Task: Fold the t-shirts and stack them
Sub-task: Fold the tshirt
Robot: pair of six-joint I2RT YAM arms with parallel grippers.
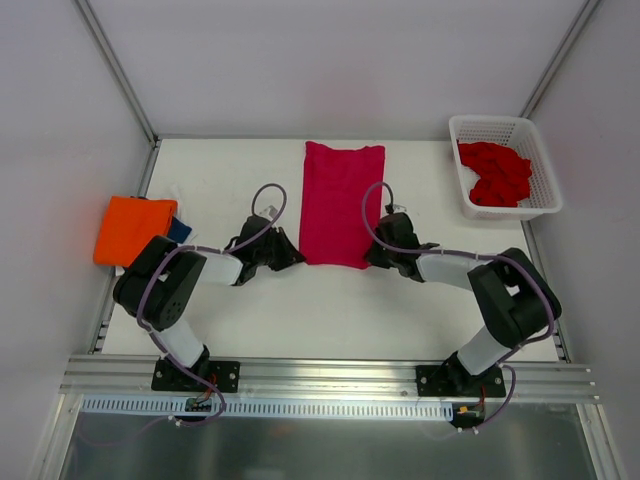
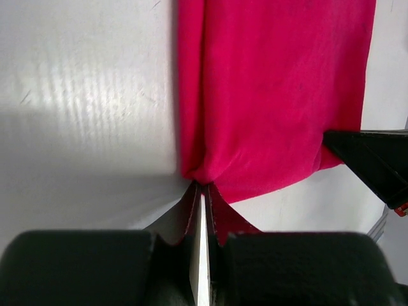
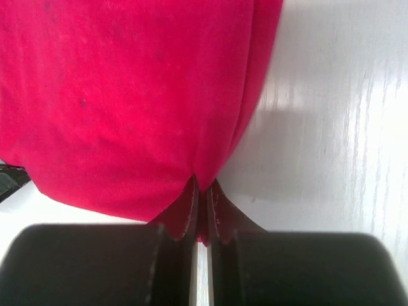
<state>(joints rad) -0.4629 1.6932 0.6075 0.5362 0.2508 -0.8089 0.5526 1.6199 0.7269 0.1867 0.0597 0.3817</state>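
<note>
I am holding the bunched near corner (image 1: 365,263) of the crimson-pink t-shirt (image 1: 340,200) in my closed right gripper, so that corner would come up with it if I lifted now.
A crimson-pink t-shirt (image 1: 340,200) lies on the white table as a long narrow folded strip running front to back. My left gripper (image 1: 297,258) is shut on its near left corner; in the left wrist view the cloth (image 2: 274,89) bunches at the fingertips (image 2: 201,189). My right gripper (image 1: 368,258) is shut on the near right corner; the cloth (image 3: 127,95) is pinched at the tips (image 3: 201,191). A folded orange t-shirt (image 1: 133,230) lies at the left edge over a dark blue one (image 1: 180,229). Red t-shirts (image 1: 493,173) fill the basket.
A white lattice basket (image 1: 505,127) stands at the back right corner. Grey enclosure walls and metal posts bound the table on the left, back and right. The right gripper's black finger shows at the right edge of the left wrist view (image 2: 373,162).
</note>
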